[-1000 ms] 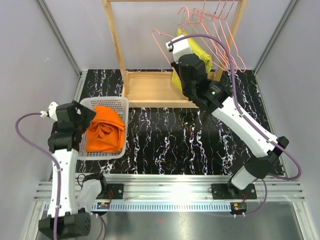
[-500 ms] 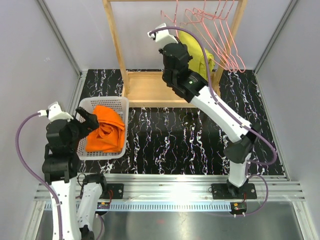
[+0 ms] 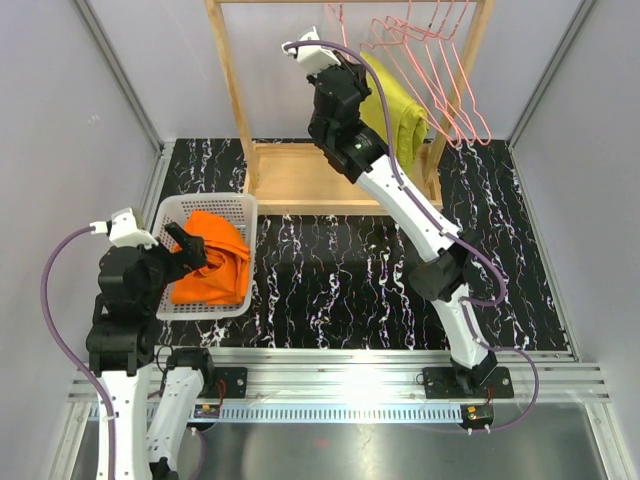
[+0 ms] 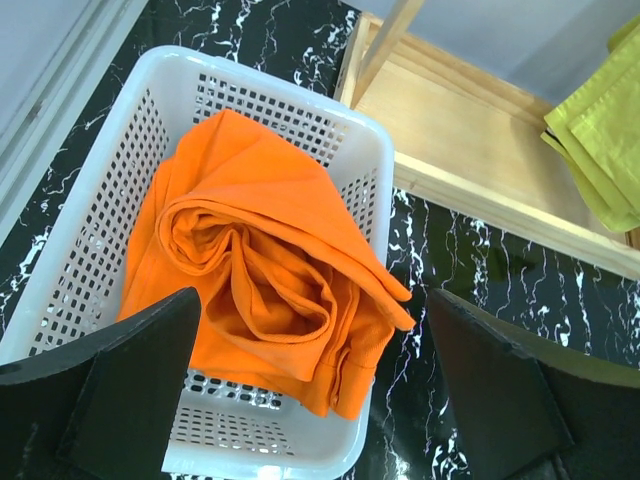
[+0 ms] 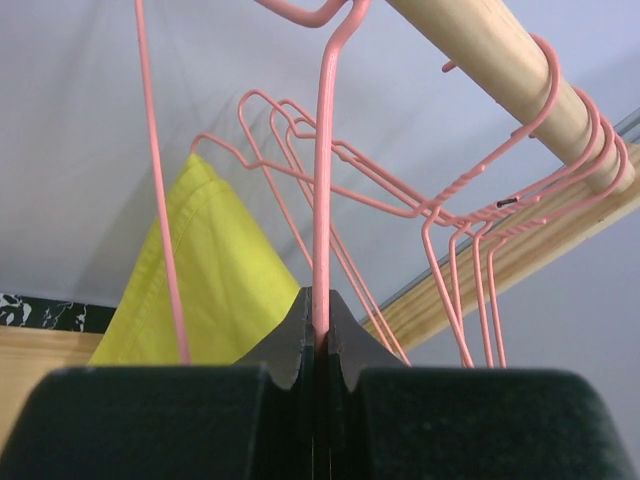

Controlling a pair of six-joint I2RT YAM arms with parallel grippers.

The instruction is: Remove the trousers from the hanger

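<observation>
My right gripper should stay closed on the hanger from here and lower it about 6 cm and move it about 2 cm outward, until its neck lies below the rod (image 5: 480, 60) with the hung hangers' necks, since the hanger stands up beside the rod. Only then should it let go.
The orange trousers (image 3: 212, 260) lie crumpled in the white basket (image 3: 205, 203) at the left, free of any hanger. In the left wrist view the trousers (image 4: 265, 265) fill the basket (image 4: 90, 250). My left gripper (image 3: 188, 248) is open and empty, above the basket's near side (image 4: 310, 400). My right gripper (image 3: 338, 60) is raised to the rack's top rod and is shut on the wire of a bare pink hanger (image 5: 325, 150). The hanger's top reaches up beside the rod (image 5: 480, 60).
Several more pink hangers (image 3: 440, 60) hang on the rod at the right. A yellow-green garment (image 3: 395, 105) hangs among them, right of my right gripper. The wooden rack (image 3: 230, 90) has a flat base (image 3: 310, 180) at the back of the black marbled table.
My right arm has lifted the bare hanger up and to the left, to the rod. My left arm has risen a little, staying by the basket.
</observation>
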